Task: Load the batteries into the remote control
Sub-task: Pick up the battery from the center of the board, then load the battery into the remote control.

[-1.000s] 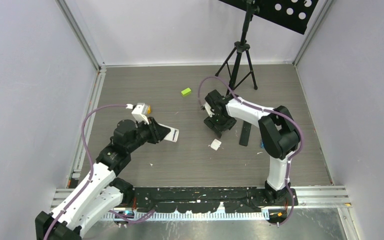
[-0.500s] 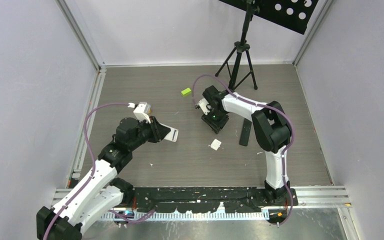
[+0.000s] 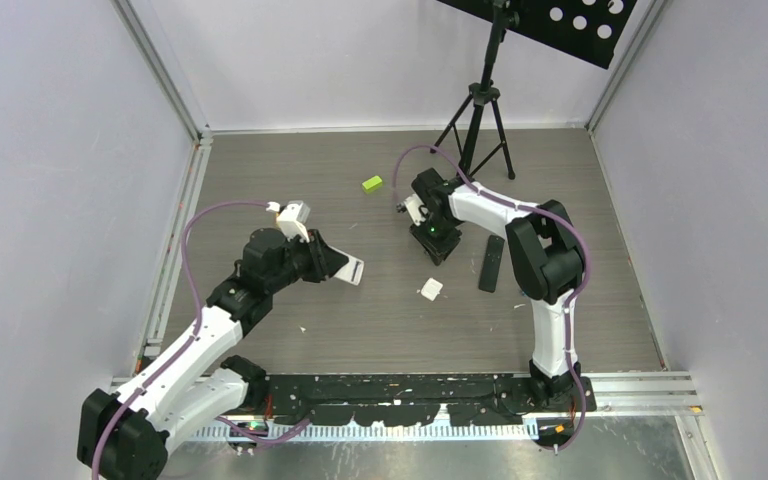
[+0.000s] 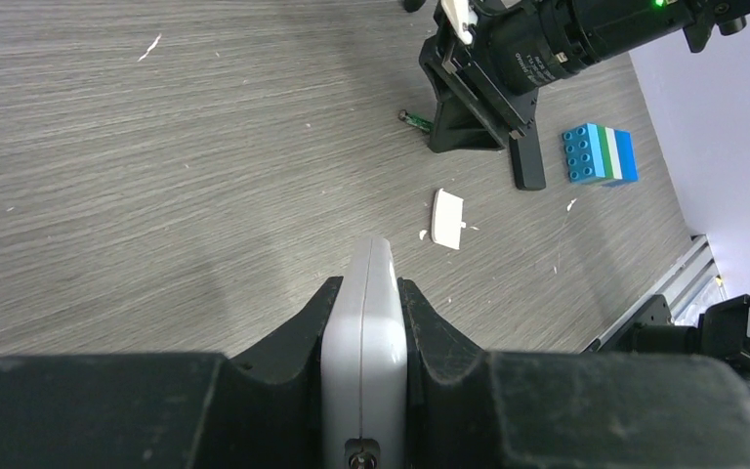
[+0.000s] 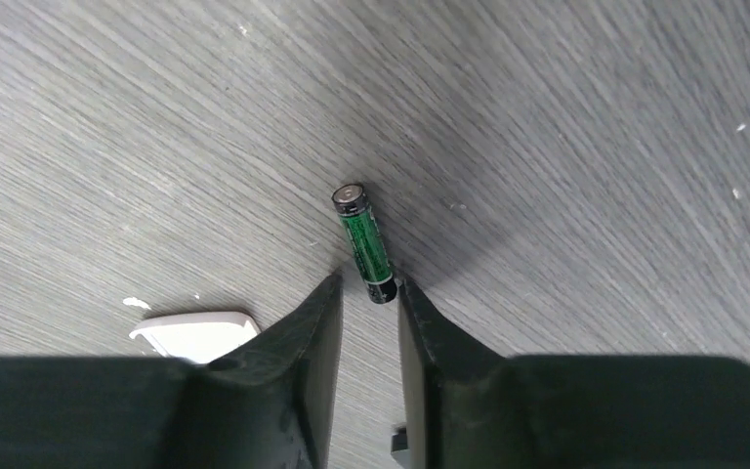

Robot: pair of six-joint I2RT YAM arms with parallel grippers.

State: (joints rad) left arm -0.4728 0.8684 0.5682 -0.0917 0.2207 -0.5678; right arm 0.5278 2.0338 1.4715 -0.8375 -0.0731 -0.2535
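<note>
My right gripper needs to move farther outward along the green battery before it closes, because its fingertips are only at the battery's near end [image 5: 381, 287] now.
My left gripper [image 4: 366, 288] is shut on the white remote control [image 4: 364, 342], held edge-on between the jaws and sticking out past the fingertips [image 3: 352, 268]. A green battery [image 5: 366, 244] lies on the table, its silver cap pointing away from me. My right gripper [image 5: 369, 288] is down at the table with the battery's near end just inside its fingertips. The jaws stand a narrow gap apart: the right finger touches the battery, the left one does not. From the left wrist view the battery [image 4: 415, 119] pokes out beside the right gripper [image 3: 438, 243]. Other batteries are out of view.
A white battery cover [image 3: 430, 289] lies near the right gripper. A black bar-shaped object [image 3: 491, 263] lies to its right, with a blue, white and green brick stack [image 4: 599, 153] beyond. A green block [image 3: 372, 184] and a tripod [image 3: 480, 120] stand further back.
The right gripper has shifted slightly back over the battery and its jaws have narrowed a lot. The left arm has carried the remote a little to the right.
</note>
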